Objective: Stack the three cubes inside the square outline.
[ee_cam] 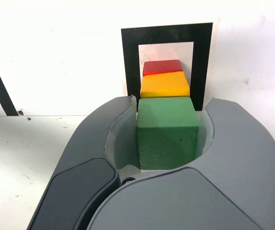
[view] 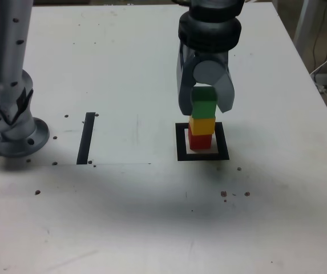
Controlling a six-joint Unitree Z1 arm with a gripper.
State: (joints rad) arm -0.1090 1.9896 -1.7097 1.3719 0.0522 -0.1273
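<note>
The green cube's lower edge sits on the yellow cube [view: 202,125] in the exterior view and the cube would stand, so I need to release it now.
A red cube [view: 200,140] stands inside the square outline [view: 203,156] of black tape, toward the exterior view's right. On it sits a yellow cube [view: 202,125], and a green cube [view: 204,104] tops the pile, looking as if it touches the yellow one. My gripper [view: 206,108] comes down from above and is shut on the green cube, one jaw on each side. The wrist view shows the green cube [ee_cam: 168,139] between the jaws of the gripper [ee_cam: 170,108], with the yellow cube [ee_cam: 164,85], red cube [ee_cam: 162,66] and outline [ee_cam: 130,62] beyond it.
A straight black tape strip [view: 87,137] lies on the white table at the exterior view's left of the outline. The arm's grey base [view: 12,123] stands at the far left. The table's right edge [view: 317,91] has cables beyond it.
</note>
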